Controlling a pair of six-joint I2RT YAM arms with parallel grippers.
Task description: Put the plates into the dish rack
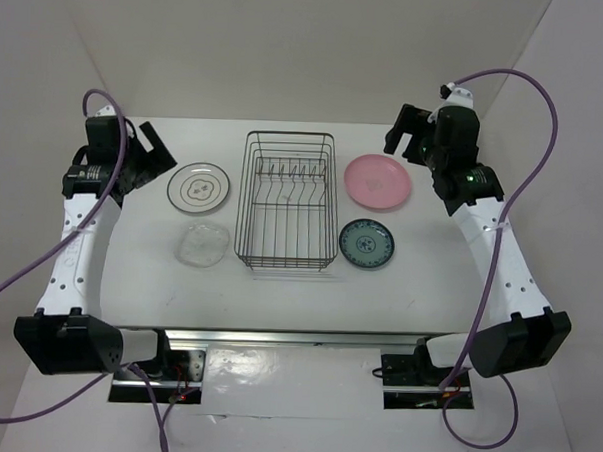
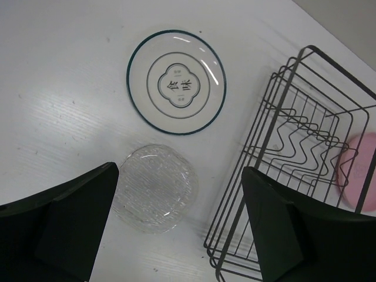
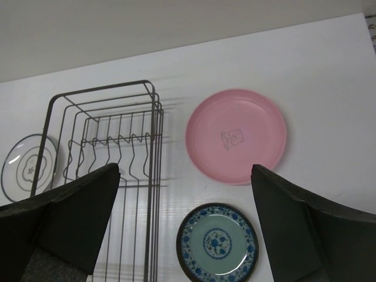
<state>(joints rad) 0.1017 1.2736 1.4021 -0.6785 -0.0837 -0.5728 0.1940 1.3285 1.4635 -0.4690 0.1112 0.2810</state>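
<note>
I should grab the clear glass plate next with my left gripper, by its rim away from the rack. The plate's opposite rim then stays free for my right gripper.
The dark wire dish rack stands mid-table with nothing in it; it also shows in the left wrist view and the right wrist view. Left of it lie the white ring-patterned plate and the clear glass plate. Right of it lie the pink plate and the blue-green plate. My left gripper is open, raised above the far left. My right gripper is open, raised above the far right.
White walls enclose the table on the back and sides. The arm bases sit at the near edge, with purple cables looping beside each arm.
</note>
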